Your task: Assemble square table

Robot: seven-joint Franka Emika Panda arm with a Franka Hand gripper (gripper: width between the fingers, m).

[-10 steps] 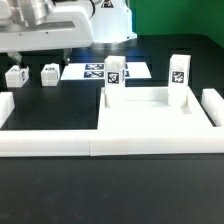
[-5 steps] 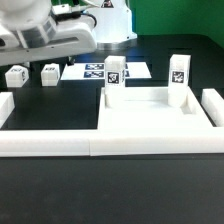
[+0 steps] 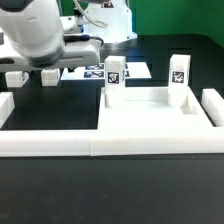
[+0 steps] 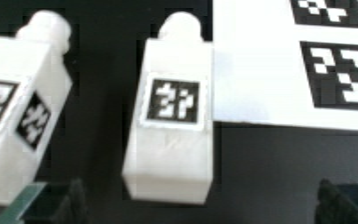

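Note:
The middle leg has a square tagged body (image 4: 171, 125) and a rounded peg end. My gripper needs to hold the leg by that body next, so the peg end stays free for the slab.
The square table's white slab (image 3: 150, 122) lies at the centre right, with two tagged legs (image 3: 115, 72) (image 3: 178, 76) standing upright at its far corners. Two loose white legs lie on the black table at the exterior view's left. Both show just below the arm there. In the wrist view one leg (image 4: 176, 110) lies lengthwise between my fingers, and the other lies beside it. My gripper (image 4: 197, 206) (image 3: 48, 76) hangs open just above the right loose leg, with one dark fingertip (image 4: 51, 205) on each side of it and nothing held.
The marker board (image 3: 92, 70) (image 4: 309, 55) lies just to the right of the loose legs. Long white border bars (image 3: 50, 143) run along the front, with short bars at the left (image 3: 5, 105) and right (image 3: 212, 106).
The arm has come down from the top of the exterior view to just above the loose legs at the left. The jaws stayed open.

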